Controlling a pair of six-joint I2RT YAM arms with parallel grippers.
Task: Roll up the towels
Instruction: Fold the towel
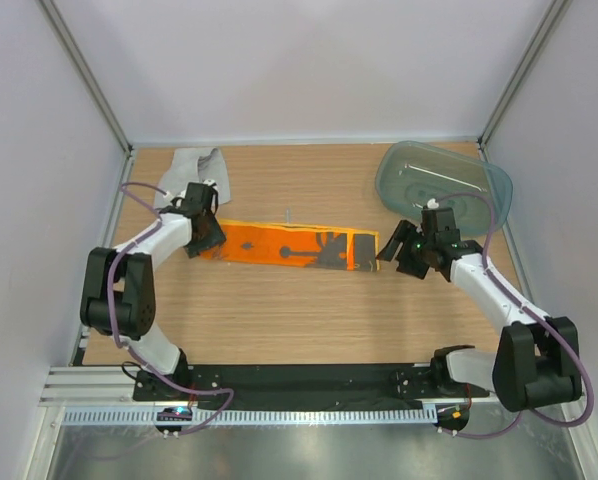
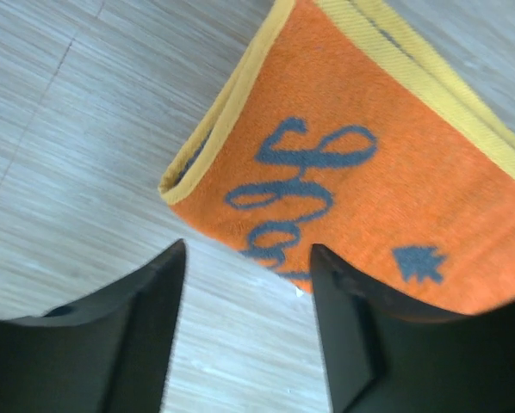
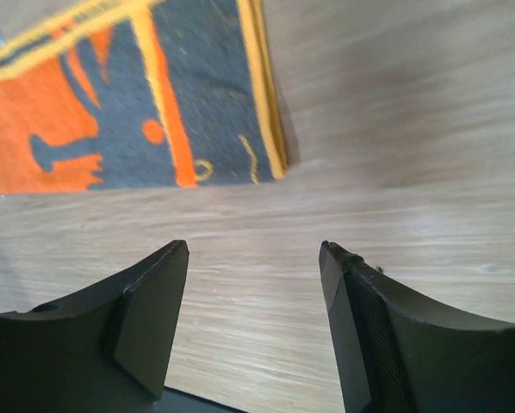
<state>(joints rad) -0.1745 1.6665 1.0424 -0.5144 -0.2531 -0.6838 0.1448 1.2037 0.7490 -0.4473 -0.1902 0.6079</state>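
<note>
The orange towel (image 1: 294, 245) needs to be folded in half, end over end, so my right gripper should grab it at the near corner of its dark grey end (image 1: 376, 269).
The orange towel (image 1: 294, 245) with a dark grey pattern lies folded into a long flat strip across the middle of the table. My left gripper (image 1: 205, 238) is open and empty at its left end; in the left wrist view the towel's corner (image 2: 344, 155) lies just beyond my open fingers (image 2: 150, 318). My right gripper (image 1: 404, 252) is open and empty just right of the strip's right end; in the right wrist view the towel's end (image 3: 137, 95) lies ahead of my gripper (image 3: 253, 258), apart from it. The light grey towel (image 1: 191, 170) lies crumpled at the back left.
A translucent blue-green plastic tub (image 1: 442, 183) sits at the back right, just behind my right arm. White walls with metal frame posts (image 1: 89, 80) close the table on three sides. A black rail (image 1: 299, 380) runs along the near edge.
</note>
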